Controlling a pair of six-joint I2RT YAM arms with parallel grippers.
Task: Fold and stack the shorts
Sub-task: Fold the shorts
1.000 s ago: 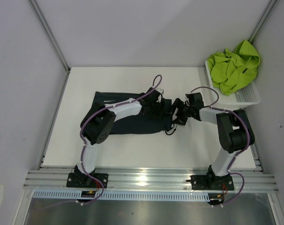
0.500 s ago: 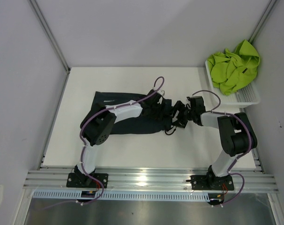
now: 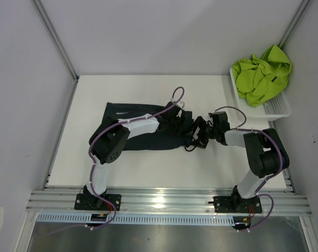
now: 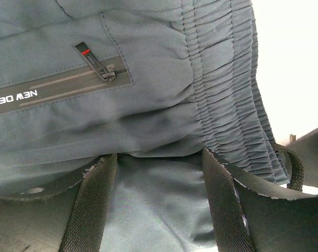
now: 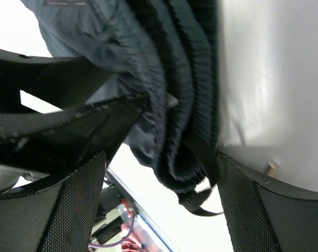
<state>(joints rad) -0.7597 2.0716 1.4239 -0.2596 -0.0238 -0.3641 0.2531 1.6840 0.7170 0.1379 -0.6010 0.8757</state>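
Note:
My right gripper will pick up the navy shorts next by the elastic waistband edge near the drawstring, to fold them over toward the legs.
The dark navy shorts [image 3: 137,131] lie flat on the white table, waistband to the right. The lime green shorts [image 3: 261,76] sit bunched in the white mesh basket [image 3: 277,107] at the back right. My left gripper [image 3: 184,125] is low over the waistband end. In the left wrist view it [image 4: 159,210] is open, with navy fabric lying between its fingers [image 4: 93,205], beside the elastic waistband [image 4: 227,89] and a zipped pocket [image 4: 103,71]. My right gripper [image 3: 199,135] faces it from the right. It [image 5: 156,210] is open around the waistband edge [image 5: 174,105] and a dangling drawstring [image 5: 198,202].
The basket stands against the right wall, its near rim close to the right arm's elbow [image 3: 264,152]. Grey walls enclose the table on three sides. The metal rail [image 3: 169,202] with both arm bases runs along the near edge.
My right gripper has moved a little nearer, along the waistband end of the navy shorts. My left gripper has edged slightly to the right. The shorts lie as before.

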